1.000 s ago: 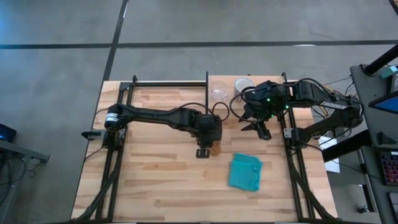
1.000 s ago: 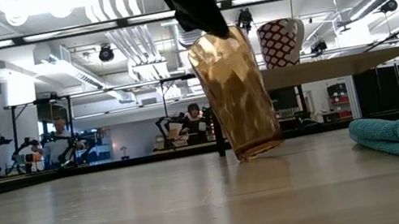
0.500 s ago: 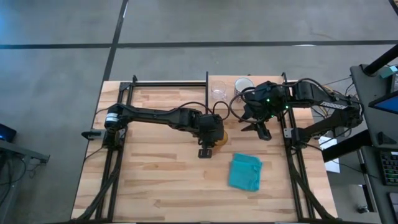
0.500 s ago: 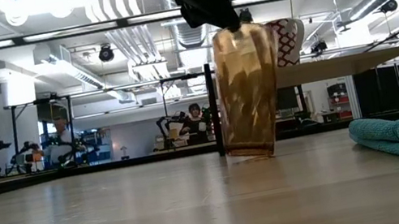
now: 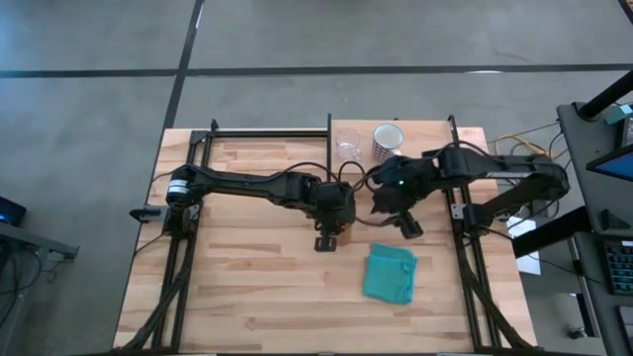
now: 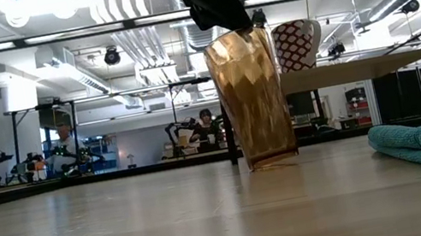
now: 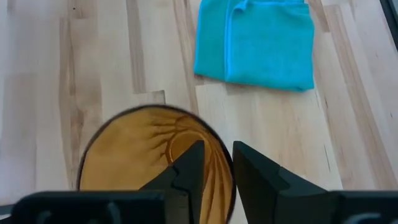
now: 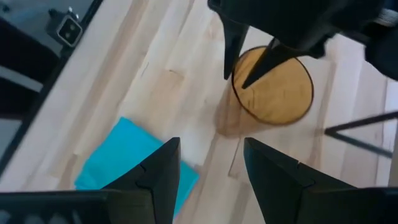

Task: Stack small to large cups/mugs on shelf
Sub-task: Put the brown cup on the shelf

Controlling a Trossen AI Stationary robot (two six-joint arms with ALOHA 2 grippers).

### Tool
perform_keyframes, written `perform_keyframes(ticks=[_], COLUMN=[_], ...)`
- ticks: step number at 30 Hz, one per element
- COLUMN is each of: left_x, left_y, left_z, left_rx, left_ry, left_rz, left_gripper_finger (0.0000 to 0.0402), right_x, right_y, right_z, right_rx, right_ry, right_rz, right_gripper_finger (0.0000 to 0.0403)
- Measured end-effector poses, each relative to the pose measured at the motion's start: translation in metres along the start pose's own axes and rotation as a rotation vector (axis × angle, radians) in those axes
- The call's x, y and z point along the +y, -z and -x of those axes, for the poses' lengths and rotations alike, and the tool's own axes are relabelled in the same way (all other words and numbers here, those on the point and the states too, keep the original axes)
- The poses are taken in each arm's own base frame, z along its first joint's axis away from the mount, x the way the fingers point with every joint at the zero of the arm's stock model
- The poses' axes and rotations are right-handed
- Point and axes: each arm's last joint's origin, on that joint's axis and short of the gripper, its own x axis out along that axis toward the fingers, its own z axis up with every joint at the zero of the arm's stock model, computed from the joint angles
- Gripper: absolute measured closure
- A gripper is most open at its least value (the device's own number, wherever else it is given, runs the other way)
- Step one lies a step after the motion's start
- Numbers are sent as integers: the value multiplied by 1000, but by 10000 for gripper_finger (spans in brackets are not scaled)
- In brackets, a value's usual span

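The amber tumbler (image 6: 250,98) should go onto the shelf with the cups, so my right gripper will grab the tumbler by its rim next.
The tall amber tumbler (image 6: 250,98) hangs near the table's middle with my left gripper (image 7: 214,168) part open around its rim; it also shows in the right wrist view (image 8: 273,84). My right gripper (image 8: 208,168) is open and empty, just right of the tumbler, above the table (image 5: 396,210). The speckled white mug (image 5: 388,140) and the tiny clear glass cup (image 5: 347,145) stand on the raised light-wood shelf (image 6: 358,70) at the far edge. My left gripper holds the tumbler's rim (image 7: 219,144), one finger inside the tumbler and one outside. The fingers (image 6: 216,4) come from above, pointing down. The tumbler hangs nearly upright, slightly tilted, its base (image 6: 274,157) at the table; whether it touches, I cannot tell.
A folded teal cloth (image 5: 391,272) lies on the table to the near right of the tumbler. Black frame rails (image 5: 188,247) run along the table's left and right sides. Bare wood lies to the near left.
My right gripper has left the shelf and gone toward the table's left and near edge, toward the tumbler, uncovering the mug. My left gripper has kept its hold and rocked the tumbler: it swung toward the right, then came back nearly upright.
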Motion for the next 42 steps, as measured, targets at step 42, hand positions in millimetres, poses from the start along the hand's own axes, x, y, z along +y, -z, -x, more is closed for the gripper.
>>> perform_keyframes(ticks=[42], left_x=[-6], left_y=[25], left_z=[119], left_rx=[187], left_ry=[-233], left_rz=[229], left_gripper_finger=[333], right_x=[-11], right_y=[-6], right_z=[-25], right_rx=[-7], right_ry=[102], right_rz=[291], right_gripper_finger=[232])
